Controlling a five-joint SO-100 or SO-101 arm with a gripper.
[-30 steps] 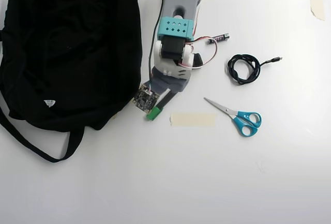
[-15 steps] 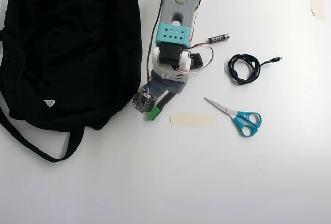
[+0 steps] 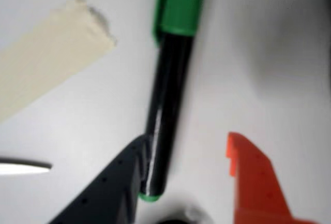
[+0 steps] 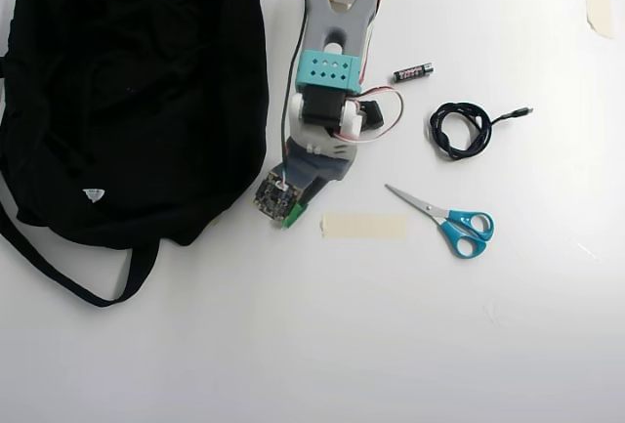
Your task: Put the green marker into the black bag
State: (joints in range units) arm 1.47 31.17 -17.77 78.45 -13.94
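Note:
The green marker has to go into the black bag. My gripper should grab the marker by its black body (image 3: 169, 92) next.
The green marker (image 3: 168, 105) lies on the white table, its bright green cap at the top of the wrist view and its small green tip at the bottom. My gripper (image 3: 187, 141) is open and straddles it. The dark finger (image 3: 116, 182) touches the barrel's left side. The orange finger (image 3: 253, 177) stands apart on the right. In the overhead view the arm hides the gripper (image 4: 291, 208), and only a bit of green cap (image 4: 297, 216) shows. The black bag (image 4: 127, 81) lies just left of the gripper, with its white label (image 4: 93, 193) and strap (image 4: 59, 267).
A strip of beige tape (image 4: 363, 226) lies right of the gripper and also shows in the wrist view (image 3: 46, 63). Blue-handled scissors (image 4: 454, 223), a coiled black cable (image 4: 459, 130) and a small battery (image 4: 412, 72) lie further right. More tape (image 4: 599, 8) is at the top right.

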